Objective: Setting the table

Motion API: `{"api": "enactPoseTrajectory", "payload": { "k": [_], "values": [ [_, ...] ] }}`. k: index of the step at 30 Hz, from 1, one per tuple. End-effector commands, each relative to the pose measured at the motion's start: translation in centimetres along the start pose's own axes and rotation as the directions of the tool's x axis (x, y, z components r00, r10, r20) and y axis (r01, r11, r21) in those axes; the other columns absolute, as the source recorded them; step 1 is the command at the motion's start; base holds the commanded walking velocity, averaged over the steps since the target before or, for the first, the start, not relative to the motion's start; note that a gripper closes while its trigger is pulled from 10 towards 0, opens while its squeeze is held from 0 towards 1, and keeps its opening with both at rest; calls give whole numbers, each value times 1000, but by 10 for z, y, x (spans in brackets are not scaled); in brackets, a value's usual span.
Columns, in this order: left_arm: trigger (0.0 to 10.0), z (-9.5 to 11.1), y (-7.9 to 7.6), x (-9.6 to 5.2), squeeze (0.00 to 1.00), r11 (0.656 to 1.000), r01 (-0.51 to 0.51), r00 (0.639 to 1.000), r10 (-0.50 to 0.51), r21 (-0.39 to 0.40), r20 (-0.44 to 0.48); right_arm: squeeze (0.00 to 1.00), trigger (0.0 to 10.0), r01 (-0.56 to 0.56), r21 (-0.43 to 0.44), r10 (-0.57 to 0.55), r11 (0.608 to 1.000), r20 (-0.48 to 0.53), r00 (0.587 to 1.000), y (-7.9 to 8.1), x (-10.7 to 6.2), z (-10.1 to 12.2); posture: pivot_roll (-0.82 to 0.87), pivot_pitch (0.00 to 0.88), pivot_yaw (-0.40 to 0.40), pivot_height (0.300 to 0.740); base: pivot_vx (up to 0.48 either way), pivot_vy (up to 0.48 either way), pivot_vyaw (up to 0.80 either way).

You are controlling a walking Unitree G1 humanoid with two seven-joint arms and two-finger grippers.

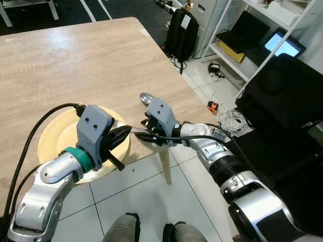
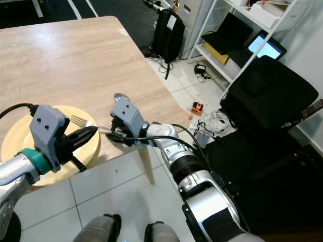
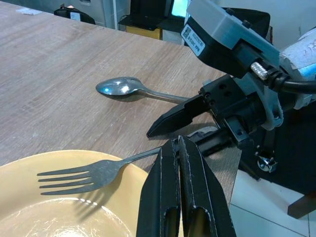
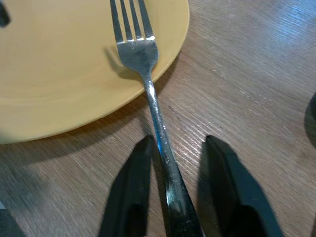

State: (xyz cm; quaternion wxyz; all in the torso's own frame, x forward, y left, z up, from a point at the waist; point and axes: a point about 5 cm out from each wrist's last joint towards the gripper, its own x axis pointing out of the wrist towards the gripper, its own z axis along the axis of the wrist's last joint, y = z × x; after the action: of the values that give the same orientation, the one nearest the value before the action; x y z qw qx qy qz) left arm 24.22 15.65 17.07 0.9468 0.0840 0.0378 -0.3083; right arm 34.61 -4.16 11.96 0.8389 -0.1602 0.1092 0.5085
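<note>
The silver fork needs to go beside the spoon, so next my right gripper needs to grab the fork by its handle point(image 4: 173, 182) to set it there.
A yellow plate point(image 1: 55, 136) sits at the front edge of the wooden table point(image 1: 75, 60). A metal fork point(image 4: 148, 74) lies with its tines over the plate's rim and its handle on the wood. My right gripper point(image 4: 175, 143) is open, its two fingers low on either side of the fork handle. My left gripper point(image 3: 175, 143) is shut on nothing; it hovers over the plate's right rim with its tips well clear of the fork. A spoon point(image 3: 123, 87) lies on the table just beyond the right gripper.
The table's corner and its leg point(image 1: 165, 166) are right below the grippers. To the right stand a black chair point(image 1: 287, 91), a shelf with a laptop point(image 1: 242, 35), a black backpack point(image 1: 181, 33) and cables point(image 1: 232, 120) on the tiled floor.
</note>
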Motion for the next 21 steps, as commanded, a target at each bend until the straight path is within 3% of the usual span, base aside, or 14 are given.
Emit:
{"api": "enactPoseTrajectory", "payload": {
  "k": [1, 17, 19, 20, 21],
  "values": [
    [10000, -3, -5, 0, 0, 1000, 12, 1000, -12, -18, -13, 0, 0, 8, 50, -4, 999, -75, 997, 1, -3, -19, 152, 73, -50, 740, 0, 0, 0],
    [10000, -4, -6, 4, 0, 1000, 14, 1000, -15, -25, -18, 0, 0, 40, 85, -40, 996, 3, 999, -9, -15, -10, 133, 71, -42, 740, 0, 0, 0],
    [10000, -4, -6, 4, 0, 1000, 10, 1000, -11, -26, -17, 0, 0, 107, 108, -118, 988, 93, 989, -20, -22, 11, 136, 73, -43, 740, 0, 0, 0],
    [10000, -4, -6, 4, 0, 1000, 10, 1000, -11, -26, -17, 0, 0, 107, 108, -118, 988, 93, 989, -20, -22, 11, 136, 73, -43, 740, 0, 0, 0],
    [10000, -4, -5, 4, 0, 1000, 8, 1000, -9, -27, -18, 0, 10000, 150, 123, -167, 981, 138, 976, -27, -27, 23, 136, 73, -43, 740, 0, 0, 0]
  ]
}}
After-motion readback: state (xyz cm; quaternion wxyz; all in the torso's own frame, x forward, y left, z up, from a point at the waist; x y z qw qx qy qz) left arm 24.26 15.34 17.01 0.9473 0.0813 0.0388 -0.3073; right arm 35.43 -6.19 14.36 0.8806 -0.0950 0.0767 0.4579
